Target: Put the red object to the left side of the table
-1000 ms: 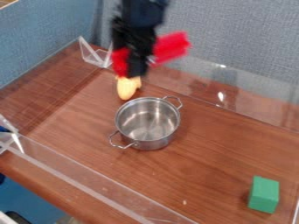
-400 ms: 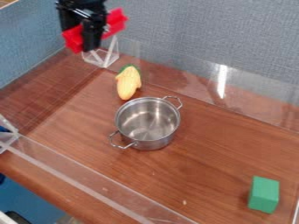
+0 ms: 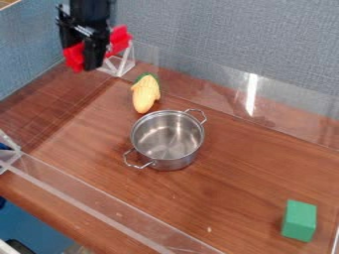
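Note:
The red block's lower edge (image 3: 77, 67) is still above the wood surface, so it is too early to open, and my gripper lowers the block next.
The red object (image 3: 121, 39) is a bright red elongated block held crosswise in my black gripper (image 3: 86, 57), with its ends sticking out on both sides of the fingers. The gripper points down and is shut on the block, hanging above the far left corner of the table (image 3: 73, 124), near the back acrylic wall. The block is clear of the wood surface.
A yellow corn cob (image 3: 145, 93) lies right of the gripper. A steel pot (image 3: 169, 139) with two handles stands mid-table. A small green block (image 3: 300, 219) sits at the near right. Low clear acrylic walls (image 3: 252, 91) edge the tabletop.
The gripper has carried the red block from above the yellow corn cob leftward to the far left corner, turning a little and sinking slightly. Pot, corn cob and green block have not moved.

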You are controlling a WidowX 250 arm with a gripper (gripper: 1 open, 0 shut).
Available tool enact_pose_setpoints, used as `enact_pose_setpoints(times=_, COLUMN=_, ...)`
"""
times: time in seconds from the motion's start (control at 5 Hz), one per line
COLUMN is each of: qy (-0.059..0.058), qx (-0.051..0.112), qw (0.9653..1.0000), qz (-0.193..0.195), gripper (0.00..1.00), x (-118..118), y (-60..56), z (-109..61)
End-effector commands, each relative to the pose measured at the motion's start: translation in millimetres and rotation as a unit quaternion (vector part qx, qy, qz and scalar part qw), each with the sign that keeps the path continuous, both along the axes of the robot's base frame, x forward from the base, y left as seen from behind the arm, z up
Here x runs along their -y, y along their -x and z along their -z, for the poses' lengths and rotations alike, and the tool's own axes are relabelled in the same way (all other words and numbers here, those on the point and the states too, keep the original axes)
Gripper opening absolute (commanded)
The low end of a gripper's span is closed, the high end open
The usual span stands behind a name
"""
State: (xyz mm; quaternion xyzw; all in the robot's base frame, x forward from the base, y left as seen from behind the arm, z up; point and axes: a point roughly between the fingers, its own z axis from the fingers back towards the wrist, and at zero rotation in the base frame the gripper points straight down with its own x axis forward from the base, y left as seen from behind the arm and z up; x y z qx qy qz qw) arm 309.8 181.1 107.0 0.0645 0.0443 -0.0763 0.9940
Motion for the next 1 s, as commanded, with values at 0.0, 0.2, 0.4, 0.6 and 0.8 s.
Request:
enact_pose_setpoints(times=0.0, qy=-0.017, qx=0.011, qw=0.9997, qz=0.010, gripper=0.00, x=-1, y=-4.2, z=2.8)
enact_pose_setpoints(times=0.2, qy=-0.020, qx=0.004, qw=0.9994, qz=-0.027, gripper=0.00, x=1, y=-7.4, z=8.5)
enact_pose_setpoints(times=0.4, qy=-0.023, qx=-0.006, qw=0.9982, qz=-0.055, gripper=0.00, x=-1, y=-14.6, z=17.8)
enact_pose_setpoints(times=0.6, qy=-0.026, qx=-0.010, qw=0.9981, qz=-0.055, gripper=0.00, x=0, y=-15.4, z=16.1)
enact_pose_setpoints(times=0.8, qy=-0.028, qx=-0.014, qw=0.9979, qz=-0.057, gripper=0.00, x=0, y=-16.4, z=14.3)
